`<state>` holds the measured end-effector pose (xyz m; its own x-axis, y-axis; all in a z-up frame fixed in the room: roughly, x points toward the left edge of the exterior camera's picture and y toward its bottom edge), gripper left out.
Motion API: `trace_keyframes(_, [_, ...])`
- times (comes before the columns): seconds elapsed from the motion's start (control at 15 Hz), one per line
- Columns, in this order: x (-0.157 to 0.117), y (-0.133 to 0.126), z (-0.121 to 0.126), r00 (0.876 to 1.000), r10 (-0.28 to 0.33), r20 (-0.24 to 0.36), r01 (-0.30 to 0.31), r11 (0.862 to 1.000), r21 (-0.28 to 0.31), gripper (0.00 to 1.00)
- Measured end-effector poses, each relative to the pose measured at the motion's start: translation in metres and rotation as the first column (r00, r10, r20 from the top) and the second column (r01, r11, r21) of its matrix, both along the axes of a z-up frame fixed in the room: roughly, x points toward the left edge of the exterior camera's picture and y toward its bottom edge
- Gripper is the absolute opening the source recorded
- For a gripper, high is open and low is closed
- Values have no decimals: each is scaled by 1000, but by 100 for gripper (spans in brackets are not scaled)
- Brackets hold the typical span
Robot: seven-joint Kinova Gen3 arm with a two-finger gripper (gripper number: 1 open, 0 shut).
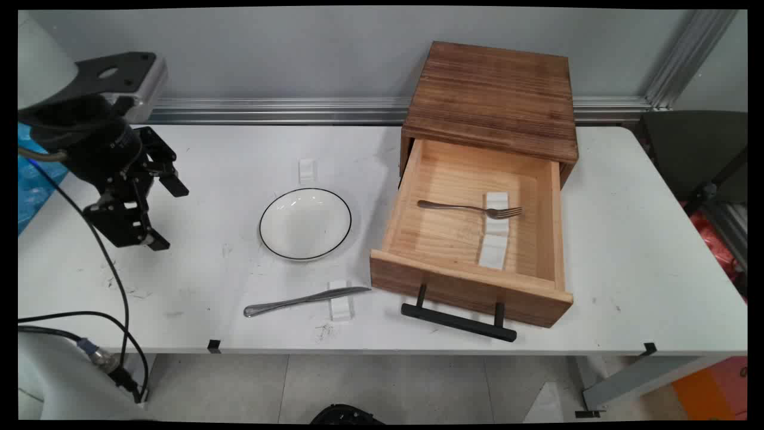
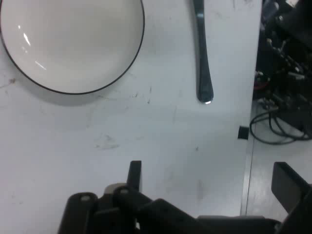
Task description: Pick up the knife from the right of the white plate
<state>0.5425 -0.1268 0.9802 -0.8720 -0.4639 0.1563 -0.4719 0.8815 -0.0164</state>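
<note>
I will next grab the metal table knife with my gripper by its handle, so that I can lay the knife in the open drawer.
My black gripper hangs open over the left part of the white table, holding nothing. Its two fingertips stand well apart. In the hand view the gripper is above bare table, with the white black-rimmed bowl at the upper left and the handle of a metal knife at the upper right. In the main view the bowl sits mid-table. The knife lies near the front edge, its blade resting on a small white block.
A wooden box stands at the back right with its drawer pulled open. Inside, a fork rests on a white block, with another block nearby. A further white block lies behind the bowl. Black cables hang at the left.
</note>
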Motion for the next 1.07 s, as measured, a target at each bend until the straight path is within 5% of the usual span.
trace_keyframes(0.33, [-25, -1, -25, 997, 66, -47, -67, 997, -27, 100])
trace_keyframes(1.07, [-102, -29, -139, 990, 122, -64, -124, 992, -16, 100])
